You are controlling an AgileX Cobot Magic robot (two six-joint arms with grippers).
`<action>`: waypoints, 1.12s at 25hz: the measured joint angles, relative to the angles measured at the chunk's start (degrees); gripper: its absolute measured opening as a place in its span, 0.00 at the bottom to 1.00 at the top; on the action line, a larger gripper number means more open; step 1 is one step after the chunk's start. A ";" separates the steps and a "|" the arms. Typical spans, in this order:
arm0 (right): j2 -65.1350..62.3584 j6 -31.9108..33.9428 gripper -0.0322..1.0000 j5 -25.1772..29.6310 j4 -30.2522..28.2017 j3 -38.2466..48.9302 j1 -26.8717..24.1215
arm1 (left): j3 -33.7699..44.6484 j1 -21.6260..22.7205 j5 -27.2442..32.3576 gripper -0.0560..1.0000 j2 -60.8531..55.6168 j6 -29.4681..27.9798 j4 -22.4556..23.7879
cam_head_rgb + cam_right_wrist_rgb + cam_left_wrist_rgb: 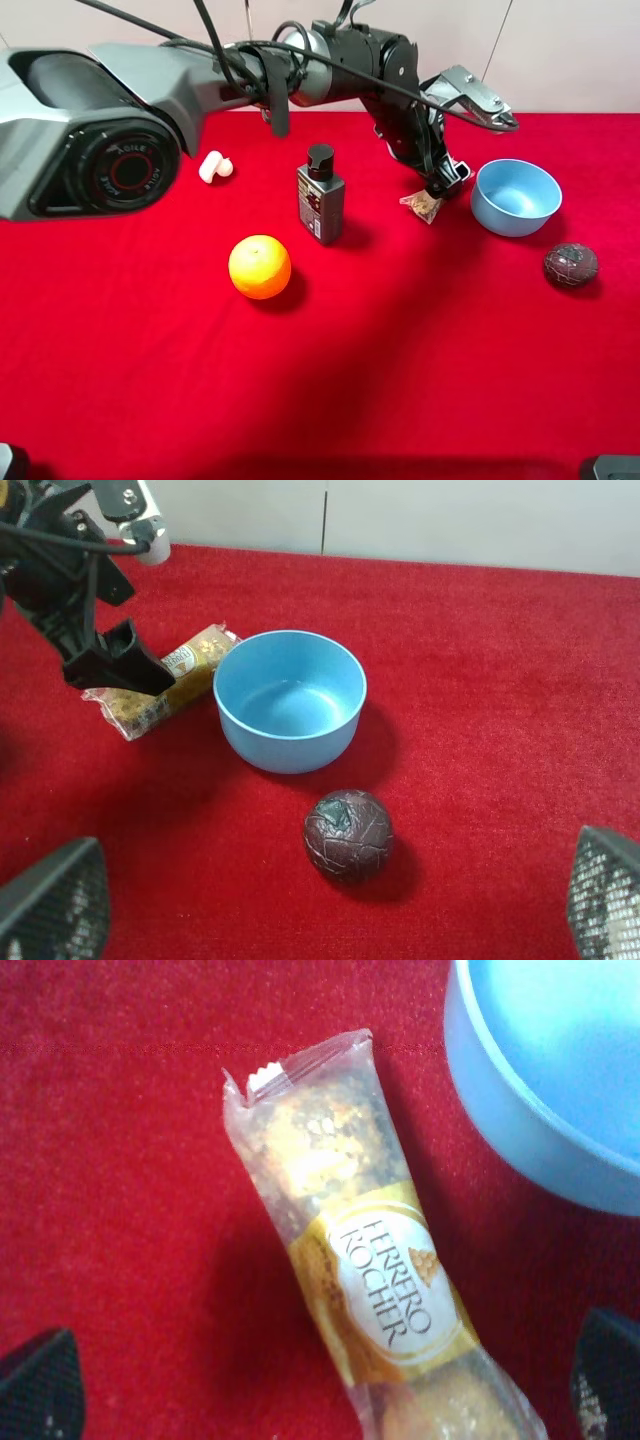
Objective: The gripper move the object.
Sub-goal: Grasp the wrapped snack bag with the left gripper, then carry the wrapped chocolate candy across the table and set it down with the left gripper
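I need to move the Ferrero Rocher chocolate packet, so next I will grab its gold label band (385, 1285) beside the blue bowl (570, 1070) with my left gripper.
A clear Ferrero Rocher chocolate packet (424, 206) lies on the red cloth just left of the blue bowl (515, 197). My left gripper (443, 182) has reached across to the right and hangs over the packet. In the left wrist view the packet (350, 1260) lies between the two wide-apart fingertips (40, 1385), so the left gripper (325, 1385) is open. The right wrist view shows the packet (190, 655) partly behind a left finger (115, 660). My right gripper (328, 905) is open and empty, held back from a dark ball (348, 835).
The bowl (290, 695) is empty. The dark foil ball (571, 265) lies at its right front. A dark bottle (320, 195) stands mid-table, an orange (260, 267) in front of it, and a small white object (214, 166) at the back left.
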 joint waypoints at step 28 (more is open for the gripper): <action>0.00 0.02 0.70 0.00 0.00 0.00 0.00 | 0.00 0.00 -0.75 0.22 2.28 0.00 -1.67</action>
